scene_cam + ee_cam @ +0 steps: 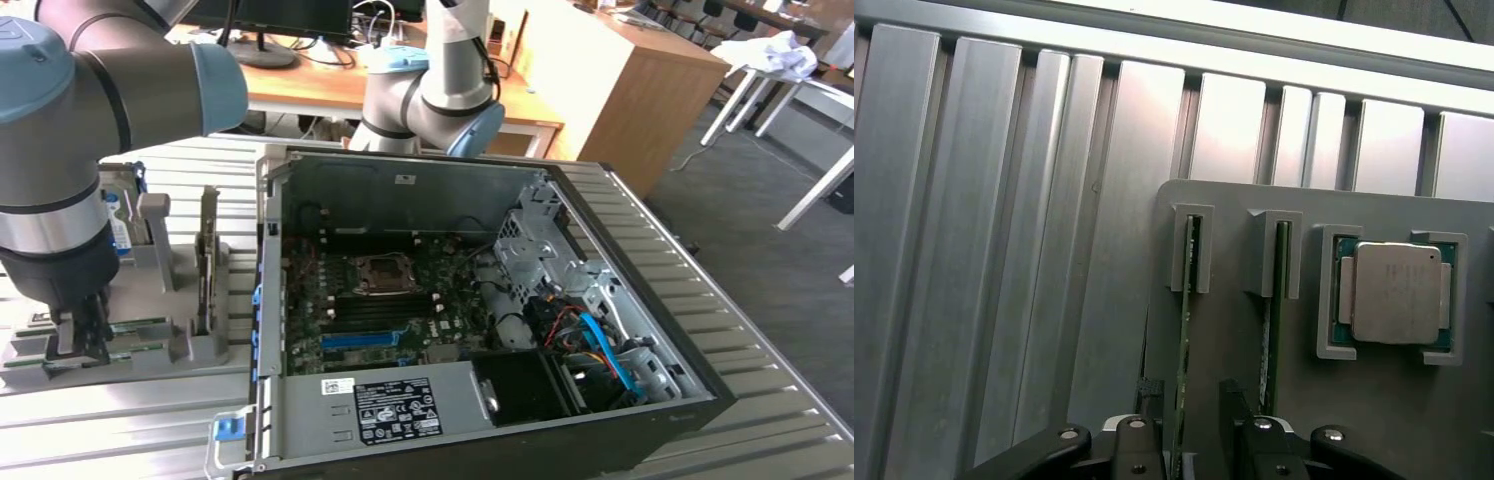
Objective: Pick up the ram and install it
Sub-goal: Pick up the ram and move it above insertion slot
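Observation:
The robot's gripper should next take hold of the ram stick by its upper edge (1180,405), so that it can install the stick in the motherboard's memory slots.
A ram stick (1182,330), a thin green board seen edge-on, stands in a slot of the grey holder plate (1234,340). My gripper (1189,425) is open and straddles this stick, one black finger (1147,400) on each side with a gap to the board. A second ram stick (1272,320) stands in the neighbouring slot. In the exterior view my gripper (74,335) hangs low over the holder at the exterior view's left, where the green ram (140,325) lies. The motherboard's memory slots (387,312) sit inside the open computer case (400,180).
A silver processor chip (1397,292) rests in its own pocket on the holder. A hard drive (120,230) stands upright behind my arm. A second robot arm (434,95) stands behind the case. The ribbed metal table (120,420) carries everything.

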You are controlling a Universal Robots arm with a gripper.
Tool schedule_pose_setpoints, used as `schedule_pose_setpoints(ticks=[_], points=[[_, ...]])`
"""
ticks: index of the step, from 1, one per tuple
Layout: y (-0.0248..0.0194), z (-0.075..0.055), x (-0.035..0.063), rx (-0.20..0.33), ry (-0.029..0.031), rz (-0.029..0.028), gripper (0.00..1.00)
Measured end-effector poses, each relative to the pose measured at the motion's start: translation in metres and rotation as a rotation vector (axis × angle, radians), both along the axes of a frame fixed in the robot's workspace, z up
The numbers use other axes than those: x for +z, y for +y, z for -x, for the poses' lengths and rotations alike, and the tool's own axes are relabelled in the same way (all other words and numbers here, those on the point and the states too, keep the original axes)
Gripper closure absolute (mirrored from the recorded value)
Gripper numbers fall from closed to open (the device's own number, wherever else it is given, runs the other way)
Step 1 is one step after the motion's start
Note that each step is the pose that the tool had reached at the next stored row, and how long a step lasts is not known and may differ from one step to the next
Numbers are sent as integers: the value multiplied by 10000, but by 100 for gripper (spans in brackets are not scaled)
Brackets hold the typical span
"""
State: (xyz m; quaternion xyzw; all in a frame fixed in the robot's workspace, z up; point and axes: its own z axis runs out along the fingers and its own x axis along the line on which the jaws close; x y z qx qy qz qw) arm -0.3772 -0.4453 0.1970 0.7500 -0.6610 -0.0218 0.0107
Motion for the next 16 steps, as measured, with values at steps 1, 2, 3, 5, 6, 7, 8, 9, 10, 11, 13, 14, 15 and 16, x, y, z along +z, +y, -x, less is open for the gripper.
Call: schedule_pose_setpoints(ticks=[1, 2, 3, 5, 6, 7, 8, 9, 10, 11, 13, 14, 15, 16], points=[[0, 0, 0, 0, 0, 0, 66], [0, 0, 0, 0, 0, 0, 72], [0, 0, 0, 0, 0, 1, 72], [0, 0, 0, 0, 0, 0, 84], [0, 0, 0, -1, 1, -1, 84], [0, 0, 0, -1, 0, -1, 87], [0, 0, 0, -1, 0, -1, 87], [0, 0, 0, 0, 0, 0, 87], [0, 0, 0, 0, 0, 0, 87], [0, 0, 0, 0, 0, 0, 87], [0, 0, 0, 0, 0, 0, 87], [0, 0, 0, 0, 0, 0, 87], [0, 0, 0, 0, 0, 0, 87], [0, 0, 0, -1, 0, 3, 87]])
